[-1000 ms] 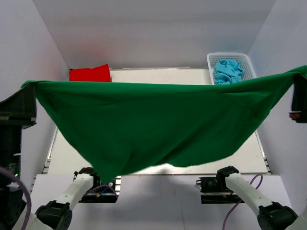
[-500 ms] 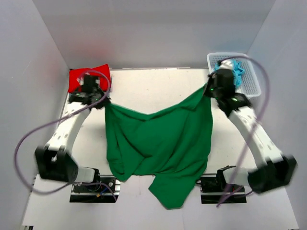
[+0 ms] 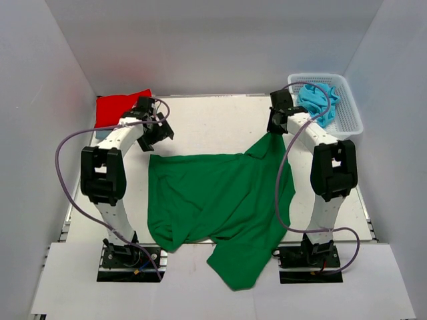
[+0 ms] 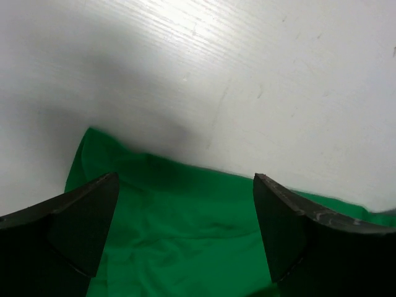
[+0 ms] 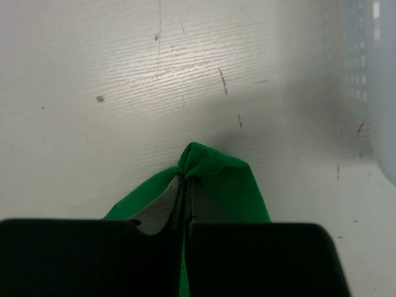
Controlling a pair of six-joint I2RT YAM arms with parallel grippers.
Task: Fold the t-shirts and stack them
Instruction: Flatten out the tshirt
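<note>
I should grab the green t-shirt's free far corner (image 3: 153,159) (image 4: 98,143) with my left gripper, opposite my right gripper's corner. Then the t-shirt can be spread flat for folding.
The dark green t-shirt (image 3: 220,200) lies rumpled on the white table, with one part hanging over the near edge. My left gripper (image 3: 155,137) hovers just beyond the shirt's far left corner. In the left wrist view the left gripper (image 4: 185,207) is open, and the green cloth (image 4: 185,241) lies loose below its wide-apart fingers. My right gripper (image 3: 272,128) is shut on the shirt's far right corner and pinches a small peak of green cloth (image 5: 226,176) just above the table. A folded red t-shirt (image 3: 120,107) lies at the far left corner.
A white mesh basket (image 3: 350,110) stands at the far right corner and holds crumpled pale blue and turquoise shirts (image 3: 317,99). Both arms reach out over the table, their cables looping beside them. White walls enclose the table on three sides.
The green shirt, held up and stretched between both grippers a second ago, has come down onto the table. My left gripper has opened and let go of its corner; the right one still grips.
</note>
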